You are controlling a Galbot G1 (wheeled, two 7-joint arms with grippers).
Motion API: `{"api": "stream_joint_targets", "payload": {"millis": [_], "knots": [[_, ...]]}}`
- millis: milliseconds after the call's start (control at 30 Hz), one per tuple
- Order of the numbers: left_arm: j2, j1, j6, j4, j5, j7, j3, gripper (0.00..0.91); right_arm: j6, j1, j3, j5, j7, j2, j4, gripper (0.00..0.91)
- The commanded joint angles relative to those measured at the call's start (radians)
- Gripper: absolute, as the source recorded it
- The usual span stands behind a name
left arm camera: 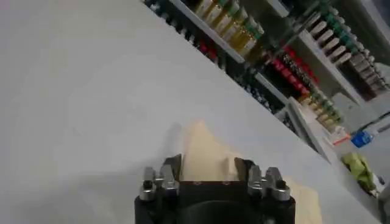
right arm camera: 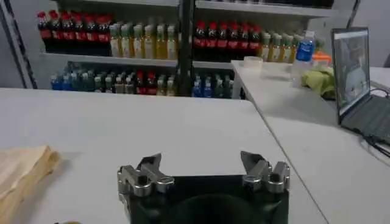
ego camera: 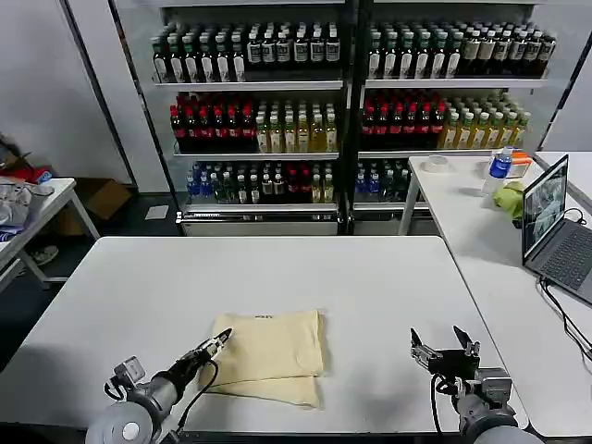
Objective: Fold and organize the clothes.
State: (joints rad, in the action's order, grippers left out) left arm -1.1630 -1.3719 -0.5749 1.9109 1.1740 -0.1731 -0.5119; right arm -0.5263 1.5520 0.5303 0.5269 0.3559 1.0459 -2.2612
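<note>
My left gripper pinches the T-shirt by its raised fold (ego camera: 221, 341) (left arm camera: 206, 159) next, as the fold stands up while the rest lies flat on the tabletop.
The clothes are one pale cream-yellow T-shirt (ego camera: 273, 356), folded into a rough rectangle on the white table (ego camera: 129, 296) near its front edge. A small dark label (ego camera: 264, 317) shows at the far edge. My left gripper (ego camera: 218, 347) is at the shirt's left edge, by its far left corner, low over the table. In the left wrist view the left gripper (left arm camera: 208, 165) is open, its fingers standing either side of the cream T-shirt (left arm camera: 204, 146). My right gripper (ego camera: 442, 344) hovers open over bare table to the shirt's right. From the right gripper (right arm camera: 201, 161) the T-shirt (right arm camera: 21, 173) lies off to one side.
A second white table on the right carries a laptop (ego camera: 555, 231), a yellow-green bundle (ego camera: 509, 199) and a blue bottle (ego camera: 500, 166). Shelves of drink bottles (ego camera: 277, 129) stand behind. A small table with a grey-white cloth pile (ego camera: 17, 203) is at far left.
</note>
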Motion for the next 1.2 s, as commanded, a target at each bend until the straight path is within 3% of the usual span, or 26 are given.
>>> {"api": "stream_joint_targets", "payload": {"millis": [33,500,700,867,967,1200], "knots": [[-0.01,-0.003,-0.003,-0.014,0.006,-0.002,0.008,0.01,-0.001,0.0,0.002,0.0,0.0,0.0,-0.002,0.907],[-0.045,-0.007,-0.004,0.016,0.1,-0.024,-0.031,0.01,-0.003,-0.003,0.004,0.001,0.003,-0.002,-0.005,0.907],[-0.044,-0.008,-0.004,0.034,0.215,-0.054,-0.114,0.01,-0.003,-0.002,0.006,0.001,0.003,0.002,-0.006,0.907],[0.027,0.004,-0.005,0.047,0.288,-0.076,-0.272,0.01,-0.002,-0.003,0.011,0.004,0.002,0.0,-0.004,0.907],[0.11,0.007,-0.006,0.049,0.292,-0.093,-0.377,0.02,-0.001,-0.009,0.012,0.007,0.001,-0.003,-0.005,0.907],[0.289,-0.001,-0.007,0.061,0.165,-0.086,-0.608,0.02,0.0,-0.034,0.0,0.012,-0.002,0.0,-0.002,0.907]]}}
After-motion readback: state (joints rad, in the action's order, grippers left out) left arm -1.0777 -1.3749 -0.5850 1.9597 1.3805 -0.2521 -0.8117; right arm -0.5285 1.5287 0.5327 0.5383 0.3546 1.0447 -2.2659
